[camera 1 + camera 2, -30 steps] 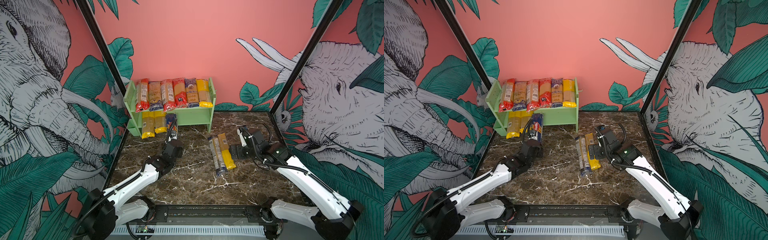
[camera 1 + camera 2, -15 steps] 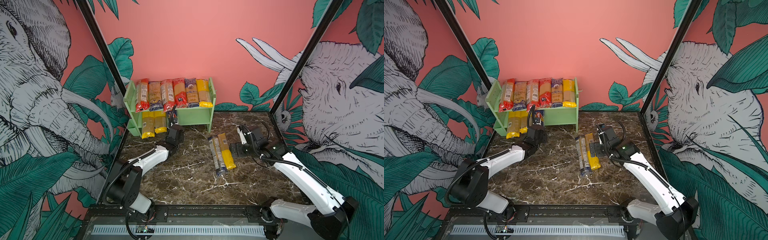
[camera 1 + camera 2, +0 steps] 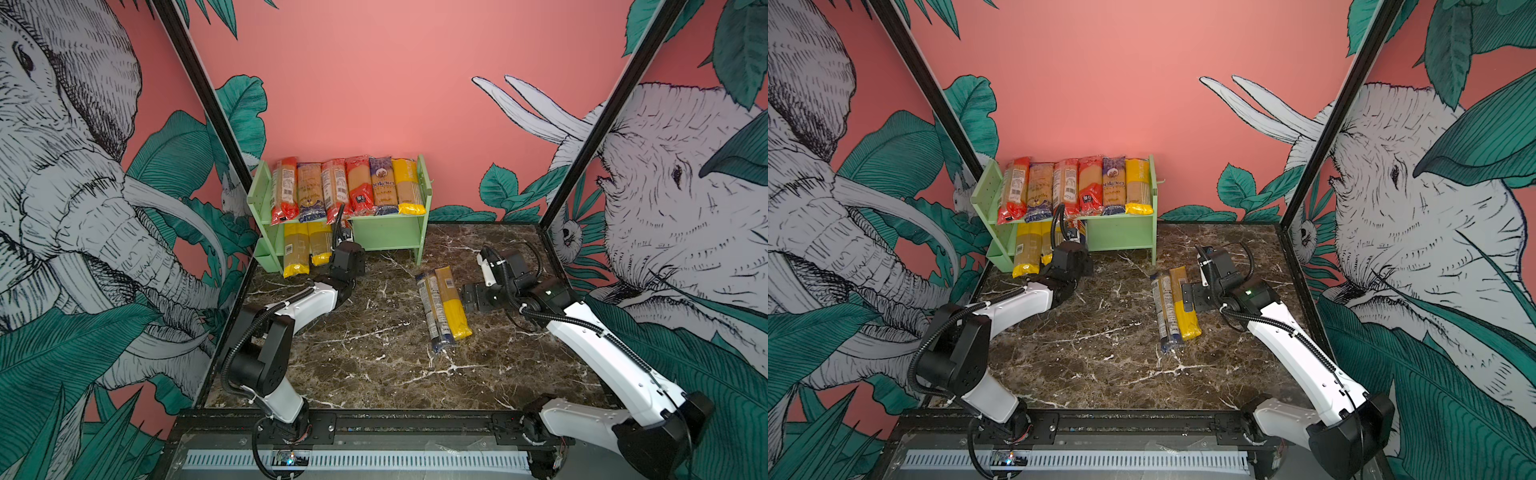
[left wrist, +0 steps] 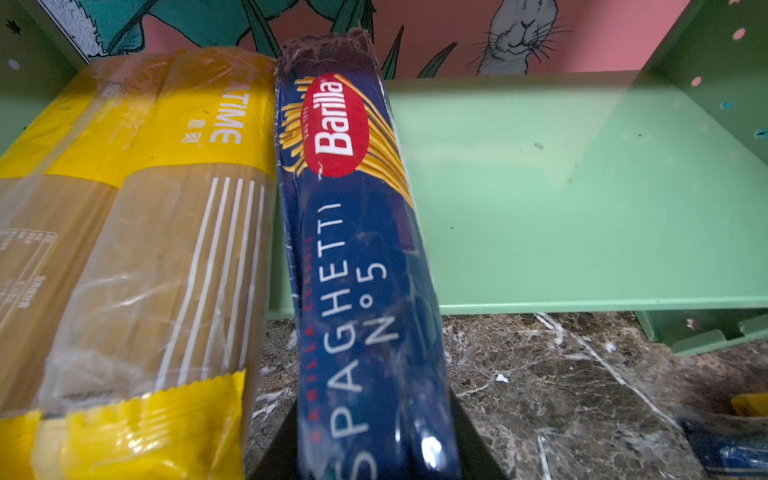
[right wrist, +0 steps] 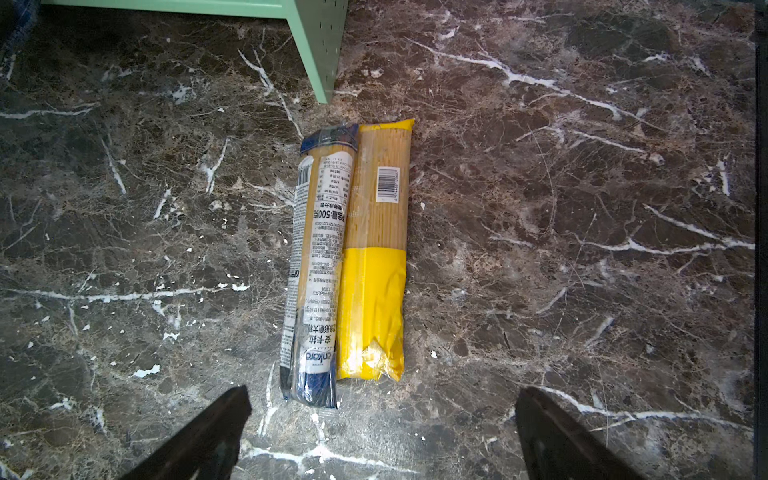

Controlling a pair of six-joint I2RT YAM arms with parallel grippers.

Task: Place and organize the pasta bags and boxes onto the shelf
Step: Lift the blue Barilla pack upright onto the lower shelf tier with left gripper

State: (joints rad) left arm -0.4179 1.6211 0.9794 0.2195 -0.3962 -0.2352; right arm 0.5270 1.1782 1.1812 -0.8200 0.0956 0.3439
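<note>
The Barilla pack's far end (image 4: 328,64) lies as deep on the lower board (image 4: 480,216) as the yellow packs, so my left gripper releases the pack next.
My left gripper (image 4: 374,449) is shut on the dark-blue Barilla pack (image 4: 353,249), whose far end lies on the lower board of the mint-green shelf (image 4: 582,208) beside two yellow packs (image 4: 178,249). In both top views this gripper (image 3: 345,241) (image 3: 1073,239) is at the shelf's lower opening. Several packs (image 3: 349,187) fill the top tier. A blue-ended pack (image 5: 318,266) and a yellow pack (image 5: 376,257) lie side by side on the marble table. My right gripper (image 5: 382,392) (image 3: 467,297) hovers open just beside them, holding nothing.
The right part of the lower board (image 3: 390,237) is bare. The shelf's right upright (image 5: 320,50) stands on the table (image 3: 374,353) a little beyond the two loose packs (image 3: 1173,307). Painted walls close in the sides and the back.
My left arm has stretched toward the shelf and pushed the Barilla pack deeper into the lower tier. The right gripper has barely moved and stays open.
</note>
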